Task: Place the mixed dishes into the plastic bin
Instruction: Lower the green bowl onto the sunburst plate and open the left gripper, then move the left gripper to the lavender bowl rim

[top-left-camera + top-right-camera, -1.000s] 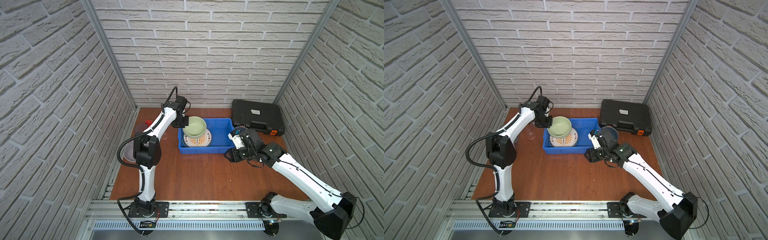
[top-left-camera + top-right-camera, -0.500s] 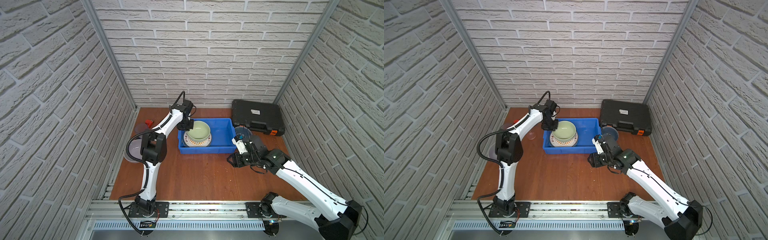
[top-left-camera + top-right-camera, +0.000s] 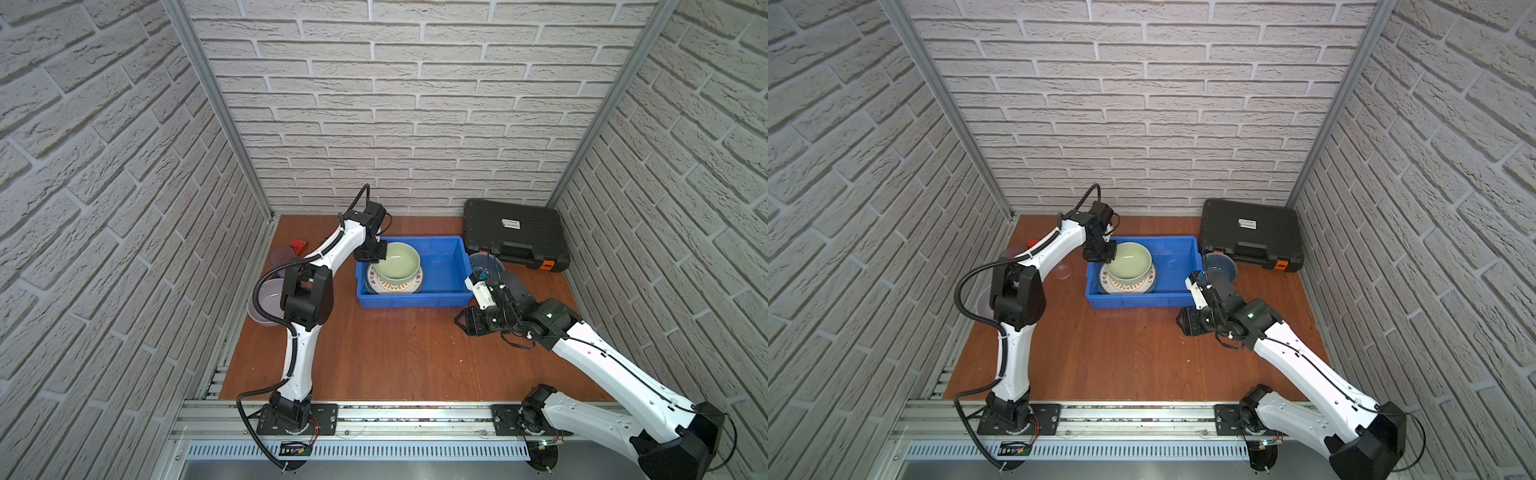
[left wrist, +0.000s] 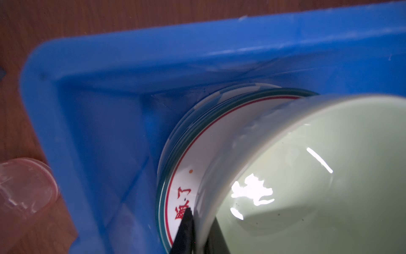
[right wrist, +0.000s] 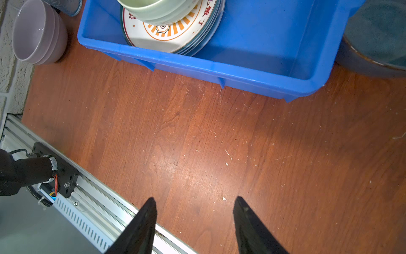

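Observation:
I need to open my left gripper, because the pale green bowl's base is inside the orange sunburst plate's rim (image 3: pixel 395 289) in the bin and the bowl would stay there.
The blue plastic bin (image 3: pixel 411 300) (image 3: pixel 1142 300) (image 4: pixel 109 66) (image 5: pixel 219 72) holds a stack of plates topped by the orange sunburst plate (image 3: pixel 395 284) (image 5: pixel 175 33) (image 4: pixel 186 176). A pale green bowl (image 3: pixel 398 262) (image 3: pixel 1129 261) (image 4: pixel 318 176) (image 5: pixel 158 8) is on that stack, slightly tilted. My left gripper (image 3: pixel 376 251) (image 3: pixel 1106 251) (image 4: pixel 201 216) is shut on its rim. My right gripper (image 3: pixel 461 322) (image 3: pixel 1183 322) (image 5: pixel 194 200) hangs open and empty over bare table in front of the bin's right corner. A dark blue bowl (image 3: pixel 486 264) (image 3: pixel 1221 264) (image 5: pixel 377 33) stands right of the bin.
A lavender bowl (image 3: pixel 266 299) (image 3: pixel 982 305) (image 5: pixel 37 33) and a tumbler (image 3: pixel 282 257) (image 3: pixel 1013 251) stand at the left wall. Another tumbler (image 3: pixel 1064 272) (image 4: pixel 24 187) stands just left of the bin. A red wrench (image 3: pixel 298 245) lies behind them. A black case (image 3: pixel 513 232) fills the back right corner.
The left gripper has lowered the pale green bowl down onto the plates in the bin. The right arm has drawn back from the bin toward the front of the table.

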`<state>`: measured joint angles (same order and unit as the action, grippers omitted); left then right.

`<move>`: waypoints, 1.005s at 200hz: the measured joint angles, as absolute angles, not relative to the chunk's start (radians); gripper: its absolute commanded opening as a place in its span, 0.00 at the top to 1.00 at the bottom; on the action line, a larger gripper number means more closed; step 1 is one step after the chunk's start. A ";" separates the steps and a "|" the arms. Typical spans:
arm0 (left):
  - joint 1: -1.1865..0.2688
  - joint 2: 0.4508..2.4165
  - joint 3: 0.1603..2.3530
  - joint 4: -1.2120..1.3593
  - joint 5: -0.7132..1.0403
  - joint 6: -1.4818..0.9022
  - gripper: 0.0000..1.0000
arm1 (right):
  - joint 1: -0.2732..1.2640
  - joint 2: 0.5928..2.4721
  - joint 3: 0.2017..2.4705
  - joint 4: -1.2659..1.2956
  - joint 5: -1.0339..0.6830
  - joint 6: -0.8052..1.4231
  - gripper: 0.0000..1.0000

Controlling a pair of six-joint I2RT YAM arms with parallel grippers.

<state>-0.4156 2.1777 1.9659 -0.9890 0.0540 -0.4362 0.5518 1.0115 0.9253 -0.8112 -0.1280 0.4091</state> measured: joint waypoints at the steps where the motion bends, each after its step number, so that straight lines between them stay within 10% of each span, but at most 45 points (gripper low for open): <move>1: -0.416 2.178 1.965 -0.989 0.054 -0.437 0.96 | 0.552 1.011 0.925 -0.811 -0.128 0.409 0.42; 124: -0.416 2.026 1.880 -0.964 0.084 -0.419 0.57 | 0.552 1.052 0.926 -0.800 -0.128 0.408 0.42; 201: -0.405 1.564 1.566 -0.958 0.051 -0.453 0.42 | 0.552 1.068 0.935 -0.789 -0.136 0.400 0.40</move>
<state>-0.4046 1.5639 1.5661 -0.9577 0.0513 -0.4526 0.5518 1.0676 0.9352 -0.7887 -0.1360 0.3996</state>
